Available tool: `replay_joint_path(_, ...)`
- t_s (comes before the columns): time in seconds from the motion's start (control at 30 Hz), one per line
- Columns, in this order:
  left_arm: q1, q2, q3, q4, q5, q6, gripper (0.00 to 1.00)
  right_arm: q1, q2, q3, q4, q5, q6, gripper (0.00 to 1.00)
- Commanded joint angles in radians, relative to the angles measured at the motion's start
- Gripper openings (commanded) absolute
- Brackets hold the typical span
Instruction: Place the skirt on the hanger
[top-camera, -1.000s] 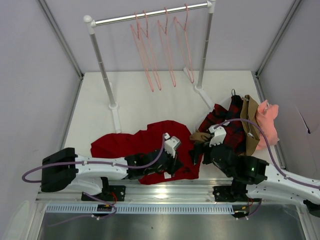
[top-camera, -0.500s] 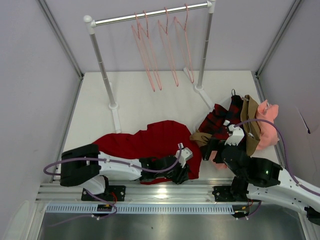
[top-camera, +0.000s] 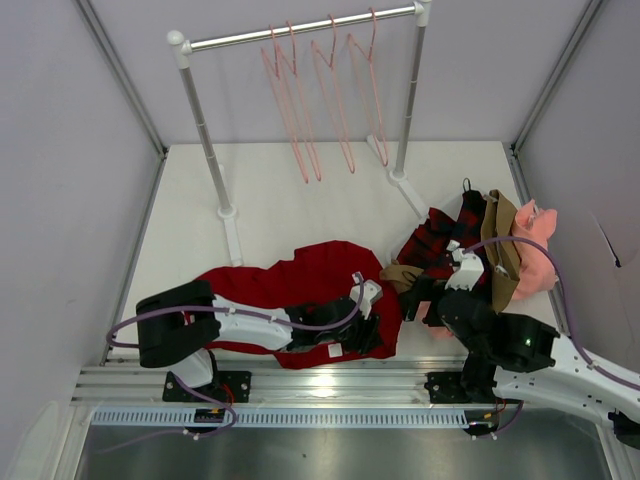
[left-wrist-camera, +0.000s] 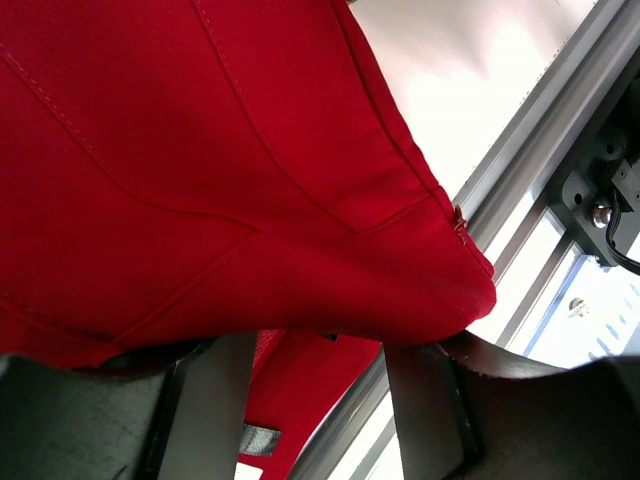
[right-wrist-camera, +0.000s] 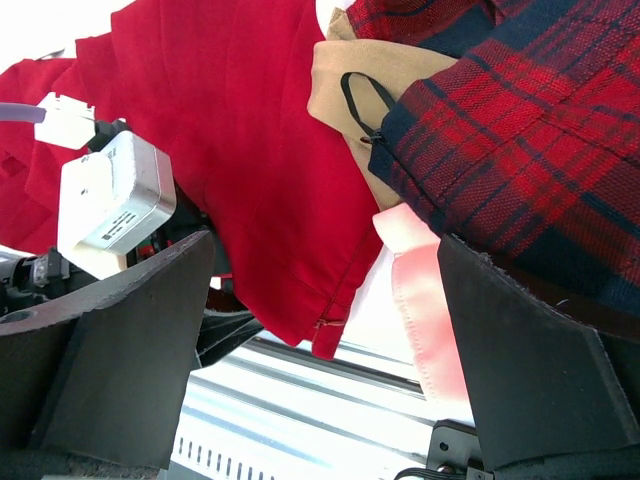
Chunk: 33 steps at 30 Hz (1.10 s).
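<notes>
Next, my left gripper grabs the skirt's near edge (top-camera: 371, 350) just in from its corner, leaving that corner free, to straighten the skirt for the hanger (top-camera: 304, 176).
The deep-red skirt (top-camera: 290, 285) lies spread along the near side of the table. My left gripper (top-camera: 368, 335) sits at its near right corner. In the left wrist view the skirt (left-wrist-camera: 200, 150) bulges over the tips of the left gripper (left-wrist-camera: 320, 400), whose fingers (left-wrist-camera: 210, 400) stand apart with a gap between them. My right gripper (top-camera: 425, 300) hovers wide open just right of that corner, with nothing between its fingers; the skirt (right-wrist-camera: 250, 150) lies on the table below, untouched. The pink wire hanger (top-camera: 304, 176) hangs with several like it on the rack at the back.
A clothes pile lies at the right: a red-and-black plaid garment (top-camera: 440, 245), a tan one (top-camera: 500, 235) and a salmon-pink one (top-camera: 535, 255). The metal rack (top-camera: 300, 32) stands on two posts at the back. An aluminium rail (top-camera: 330, 375) runs along the near edge.
The left gripper slid right along the skirt's near edge and its jaws opened. The right arm pulled back to the right, off the skirt's corner.
</notes>
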Motion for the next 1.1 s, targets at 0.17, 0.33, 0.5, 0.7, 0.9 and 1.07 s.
replay_joint_path(0.17,0.025,0.029,0.008,0.127,0.048,-0.009,0.54,-0.003,0.053,0.016,0.041,0.01,-0.019,0.99)
replay_joint_path(0.33,0.025,0.052,0.001,0.173,0.098,0.022,0.45,-0.003,0.041,0.016,0.028,0.016,-0.012,0.99)
replay_joint_path(0.5,0.025,0.054,0.008,0.13,0.083,0.055,0.38,-0.003,0.022,0.014,0.016,0.024,-0.003,1.0)
replay_joint_path(0.7,0.025,0.04,-0.001,0.095,0.029,0.086,0.34,-0.005,0.024,0.011,0.017,0.024,0.0,0.99)
replay_joint_path(0.9,0.024,0.067,0.011,0.09,0.014,0.088,0.27,-0.006,0.03,0.011,0.013,0.022,0.004,0.99)
replay_joint_path(1.07,0.022,0.074,0.013,0.087,-0.001,0.089,0.23,-0.006,0.026,0.009,0.01,0.022,0.009,0.99)
